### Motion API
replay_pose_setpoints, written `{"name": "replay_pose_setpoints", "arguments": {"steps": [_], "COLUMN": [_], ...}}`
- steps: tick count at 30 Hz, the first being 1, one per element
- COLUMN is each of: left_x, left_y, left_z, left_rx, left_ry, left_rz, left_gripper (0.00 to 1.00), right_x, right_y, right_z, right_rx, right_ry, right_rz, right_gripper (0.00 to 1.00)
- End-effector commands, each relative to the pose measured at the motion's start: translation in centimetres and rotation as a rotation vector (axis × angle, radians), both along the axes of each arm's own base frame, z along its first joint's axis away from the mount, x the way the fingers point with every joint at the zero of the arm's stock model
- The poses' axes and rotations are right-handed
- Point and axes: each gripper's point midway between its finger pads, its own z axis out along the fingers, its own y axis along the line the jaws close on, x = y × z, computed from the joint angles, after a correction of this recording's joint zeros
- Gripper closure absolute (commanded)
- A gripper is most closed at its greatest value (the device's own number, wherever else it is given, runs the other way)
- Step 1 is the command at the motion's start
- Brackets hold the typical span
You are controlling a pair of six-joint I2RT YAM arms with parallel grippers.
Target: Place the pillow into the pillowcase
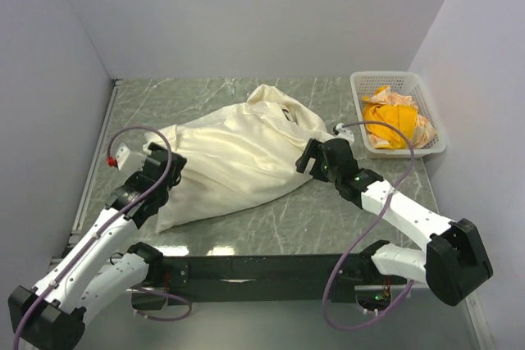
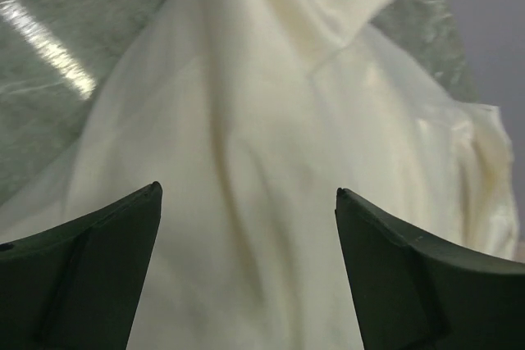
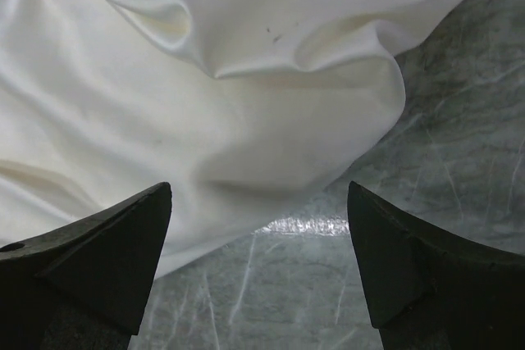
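Observation:
My right gripper is to grab the pillowcase by its near edge (image 1: 287, 187) (image 3: 267, 202) next, so the pillowcase's other end stays free for my left gripper to hold.
A wrinkly, sheeny cream pillowcase (image 1: 230, 161) lies across the middle of the table. At its far end the cloth is bunched in folds, with black print on it. I cannot tell how much of a pillow, if any, is inside the cloth. My left gripper (image 1: 168, 168) is open over the pillowcase's left end; its wrist view is filled with cream cloth (image 2: 246, 120) between the spread gripper (image 2: 248, 194). My right gripper (image 1: 310, 157) is open at the cloth's right near edge, with cloth (image 3: 205, 96) ahead of the gripper (image 3: 258, 194) and bare table below.
A white plastic basket (image 1: 392, 78) holding an orange-yellow cloth (image 1: 387, 120) stands at the back right. The green marble tabletop (image 1: 328, 219) is walled at the back and on both sides. A black bar runs along the near edge.

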Motion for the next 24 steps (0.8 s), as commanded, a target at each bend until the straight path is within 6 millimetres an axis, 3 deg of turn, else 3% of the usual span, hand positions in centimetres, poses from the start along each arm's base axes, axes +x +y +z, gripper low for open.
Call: {"name": "replay_pose_setpoints", "arguments": {"steps": [1, 7, 10, 12, 13, 14, 15, 17, 20, 23, 24], "left_x": [-1.8, -1.4, -1.3, -0.7, -0.5, -0.3, 0.2, 0.7, 1.0, 1.1, 1.2], "left_y": [1.7, 1.0, 0.7, 0.3, 0.1, 0.0, -0.4, -0.8, -1.1, -1.4, -1.4], "left_z": [-2.7, -5.0, -5.9, -5.8, -5.7, -5.5, -4.9, -3.6, -1.2, 2.1, 4.0], "left_rx": [-0.038, -0.043, -0.008, 0.009, 0.020, 0.048, 0.048, 0.085, 0.123, 0.150, 0.152], "left_ry": [0.055, 0.081, 0.102, 0.084, 0.074, 0.070, 0.047, 0.022, -0.025, -0.086, -0.121], "left_rz": [0.130, 0.100, 0.061, 0.028, 0.010, -0.024, -0.042, -0.101, -0.152, -0.206, -0.211], "left_gripper": [0.10, 0.25, 0.46, 0.68, 0.74, 0.81, 0.90, 0.99, 0.99, 0.99, 0.99], "right_x": [0.1, 0.7, 1.3, 1.5, 1.8, 2.0, 2.0, 2.2, 1.7, 0.9, 0.5], "right_y": [0.5, 2.7, 3.1, 3.3, 3.5, 3.6, 3.5, 3.6, 3.1, 2.5, 2.0], "right_z": [-0.4, -1.7, -1.0, -0.1, 0.8, 1.1, 1.3, 2.4, 4.3, 6.8, 7.3], "right_rx": [0.025, 0.068, 0.081, 0.088, 0.095, 0.092, 0.087, 0.086, 0.079, 0.083, 0.071], "right_ry": [-0.014, 0.023, 0.012, -0.004, -0.019, -0.022, -0.016, -0.034, -0.050, -0.090, -0.092], "right_rz": [0.024, 0.088, 0.090, 0.099, 0.102, 0.104, 0.102, 0.110, 0.105, 0.110, 0.102], "right_gripper": [0.06, 0.11, 0.23, 0.36, 0.44, 0.64, 0.72, 0.91, 0.98, 0.98, 0.98]}}
